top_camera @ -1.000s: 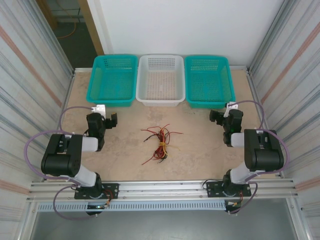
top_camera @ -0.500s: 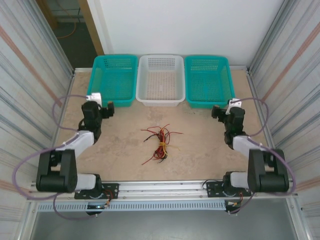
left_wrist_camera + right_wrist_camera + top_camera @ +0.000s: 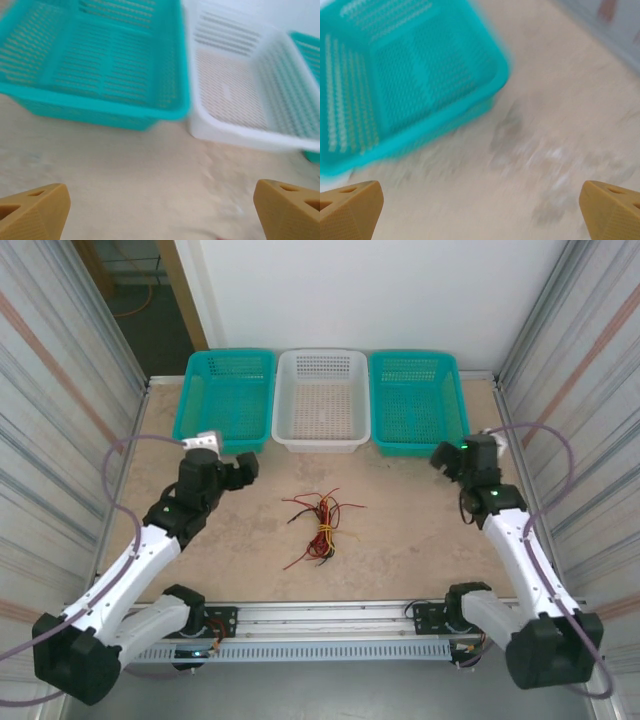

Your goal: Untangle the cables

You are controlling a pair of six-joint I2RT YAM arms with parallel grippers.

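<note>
Next, my right gripper grabs the bundle at its yellow-wired middle (image 3: 325,527), which leaves part of the bundle free for my left gripper to take hold of.
The cables (image 3: 320,523) lie in one tangled bundle of red, yellow and dark wires in the middle of the table. My left gripper (image 3: 246,468) hovers to the left of the bundle, apart from it, open; its tan fingertips (image 3: 32,210) stand far apart over bare table. My right gripper (image 3: 441,457) is at the far right by the right teal basket, well away from the cables, also open, with tan fingertips (image 3: 350,205) spread wide and nothing between them.
Three baskets line the back: a teal basket (image 3: 226,400) on the left, a white basket (image 3: 321,400) in the middle, a teal basket (image 3: 418,402) on the right. Metal walls close in both sides. The wrist views are blurred.
Both arms have unfolded and reached forward. The left gripper swung right, closer to the cables. The right gripper moved slightly toward the back. The cables have not moved.
</note>
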